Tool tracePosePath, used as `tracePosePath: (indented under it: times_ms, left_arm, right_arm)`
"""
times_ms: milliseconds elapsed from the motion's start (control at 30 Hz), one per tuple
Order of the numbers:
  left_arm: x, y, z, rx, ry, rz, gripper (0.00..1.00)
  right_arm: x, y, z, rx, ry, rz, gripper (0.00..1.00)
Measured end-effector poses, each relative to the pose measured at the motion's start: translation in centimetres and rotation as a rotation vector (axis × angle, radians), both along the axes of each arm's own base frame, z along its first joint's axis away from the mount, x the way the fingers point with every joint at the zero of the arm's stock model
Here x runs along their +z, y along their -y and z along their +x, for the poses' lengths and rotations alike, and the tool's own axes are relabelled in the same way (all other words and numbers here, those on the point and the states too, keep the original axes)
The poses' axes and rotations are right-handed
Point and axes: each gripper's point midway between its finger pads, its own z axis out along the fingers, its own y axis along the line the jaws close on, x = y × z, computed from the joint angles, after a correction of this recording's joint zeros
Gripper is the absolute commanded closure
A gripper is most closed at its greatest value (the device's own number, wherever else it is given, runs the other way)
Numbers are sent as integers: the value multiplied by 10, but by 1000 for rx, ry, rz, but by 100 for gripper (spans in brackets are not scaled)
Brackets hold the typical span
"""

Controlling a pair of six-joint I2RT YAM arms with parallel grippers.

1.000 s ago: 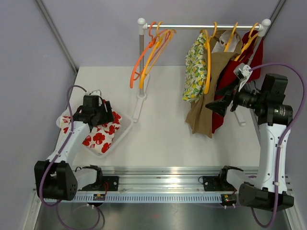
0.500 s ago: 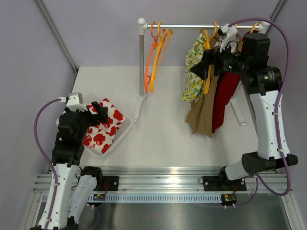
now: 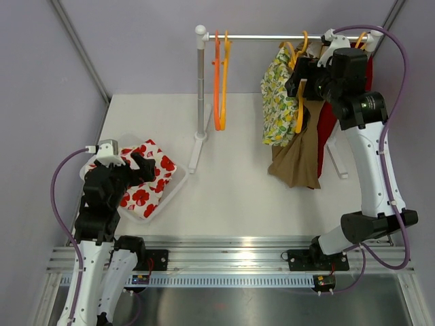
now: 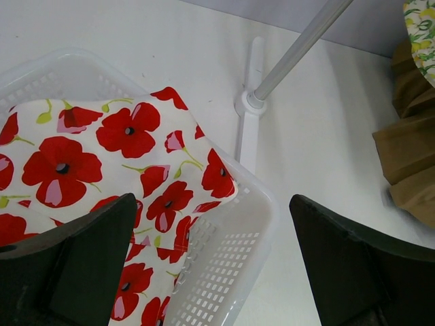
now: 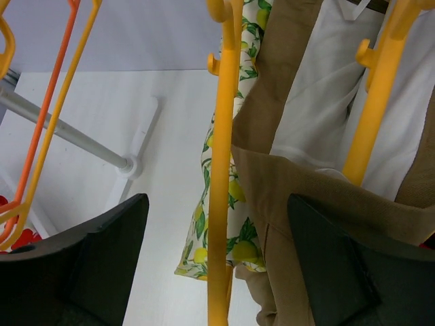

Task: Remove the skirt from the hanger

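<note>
My right gripper is to grab the yellow hanger's bare near arm (image 3: 300, 104) (image 5: 219, 210) next, so that the lemon-print skirt stays free for my left gripper to remove.
A lemon-print garment (image 3: 277, 95) hangs on a yellow hanger (image 3: 299, 109) at the right end of the rail (image 3: 258, 38). A tan garment (image 3: 299, 159) and a red one (image 3: 327, 132) hang beside it. My right gripper (image 3: 299, 75) is open, high up at the rail. In the right wrist view the yellow hanger (image 5: 221, 170) runs between its jaws (image 5: 214, 272) with gaps on both sides. The lemon print (image 5: 217, 204) and the tan cloth (image 5: 306, 197) lie behind it. My left gripper (image 3: 139, 163) is open and empty above the basket (image 3: 173, 187).
Two bare hangers, one orange and one yellow (image 3: 219, 81), hang at the rail's left end, near its upright post (image 3: 200, 88). The white basket (image 4: 238, 238) holds a folded poppy-print cloth (image 4: 102, 149). The rail's foot (image 4: 248, 129) stands just beyond the basket.
My right arm rose from beside the hanging clothes to the rail, its open jaws now around the yellow hanger. My left arm drew back from the basket. The bare hangers swung back to hang straight.
</note>
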Motion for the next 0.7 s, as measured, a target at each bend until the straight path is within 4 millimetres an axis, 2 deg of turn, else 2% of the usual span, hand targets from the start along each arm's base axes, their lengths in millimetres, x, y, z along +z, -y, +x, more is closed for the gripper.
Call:
tracePosePath:
  times_ms: [100, 133, 200, 233, 300, 333, 400, 567, 700]
  left_arm:
    - [1, 5, -1, -20, 1, -19, 1]
    - [1, 6, -2, -25, 0, -27, 1]
    - [2, 9, -3, -37, 0, -43, 1]
    - [3, 11, -3, -45, 2, -50, 1]
    - [5, 15, -5, -68, 8, -63, 1]
    - [6, 19, -7, -86, 9, -68, 1]
    - [9, 25, -9, -124, 19, -78, 1]
    - [30, 52, -20, -291, 99, -109, 1]
    - [39, 71, -28, -409, 132, -119, 1]
  right_arm:
    - [-4, -1, 5, -7, -11, 5, 30]
    - [-6, -2, 9, -8, -15, 6, 40]
    - [-9, -4, 19, -9, -25, 4, 50]
    - [-11, -5, 25, -10, -29, 3, 59]
    - [-18, -5, 35, -15, -43, -7, 72]
    - [-23, -5, 39, -18, -52, -15, 86]
    - [-29, -5, 44, -16, -62, -33, 100]
    - [-21, -8, 44, -3, -52, -38, 100]
    - [3, -15, 40, 40, 0, -12, 100]
